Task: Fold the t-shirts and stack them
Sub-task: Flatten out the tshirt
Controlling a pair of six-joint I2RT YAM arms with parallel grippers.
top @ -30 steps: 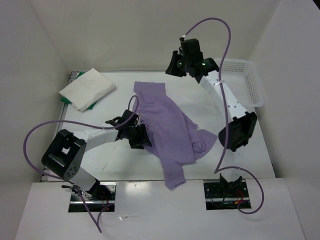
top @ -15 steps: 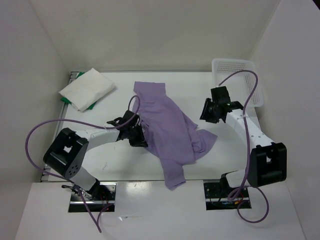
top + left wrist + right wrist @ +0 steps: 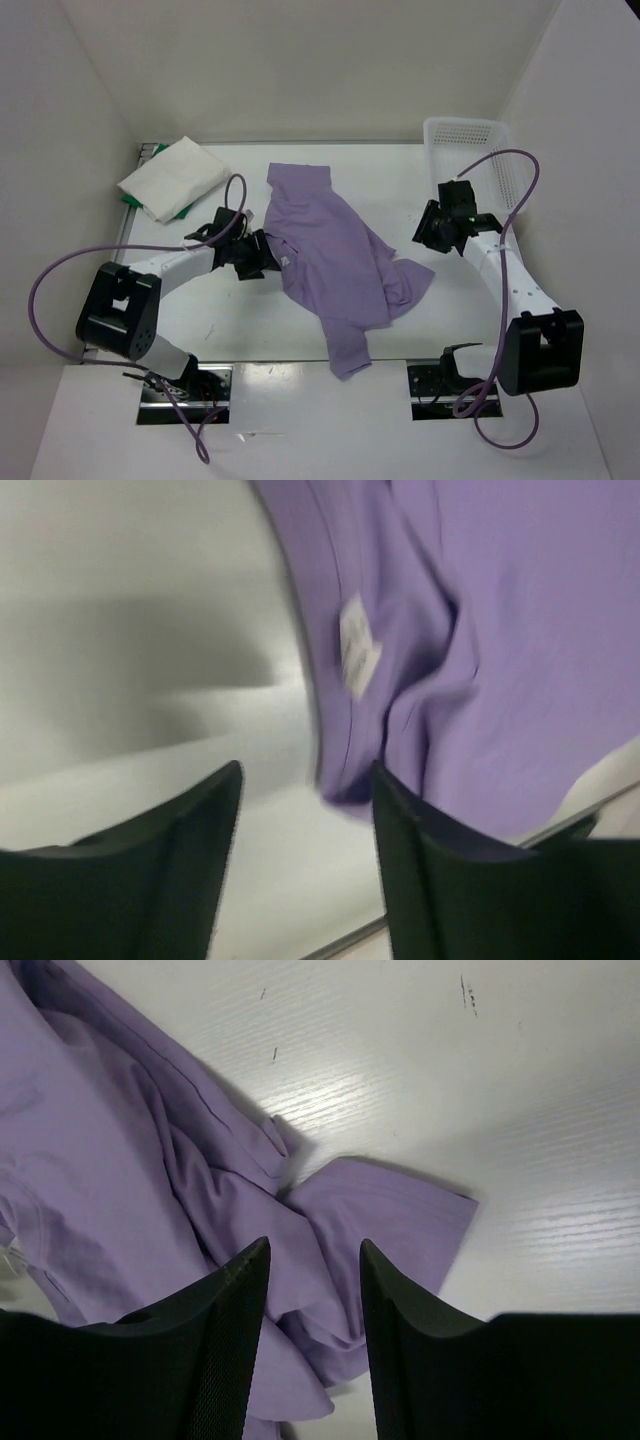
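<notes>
The lavender purple t-shirt needs to be spread for folding, so the left gripper should next grab it by the collar edge [image 3: 281,264] beside its white label [image 3: 285,261].
The lavender purple t-shirt [image 3: 335,255] lies crumpled in the middle of the table, one sleeve [image 3: 390,1210] bunched at its right. A folded white t-shirt [image 3: 175,175] rests on the green t-shirt [image 3: 133,203] at the back left. My left gripper [image 3: 262,255] sits low at the purple shirt's left edge. In the left wrist view the left gripper [image 3: 307,775] is open over bare table, with the collar and its white label [image 3: 355,655] just ahead. My right gripper [image 3: 428,232] hovers right of the shirt; in its wrist view the right gripper [image 3: 313,1245] is open above the sleeve.
A white lattice basket [image 3: 485,150] stands at the back right corner, behind the right arm. White walls close in the table on the left, back and right. Both arm bases sit at the near edge.
The right arm swung from the back of the table down to the shirt's right side. The left gripper pulled back leftward, and the shirt's left edge still lies where it was.
</notes>
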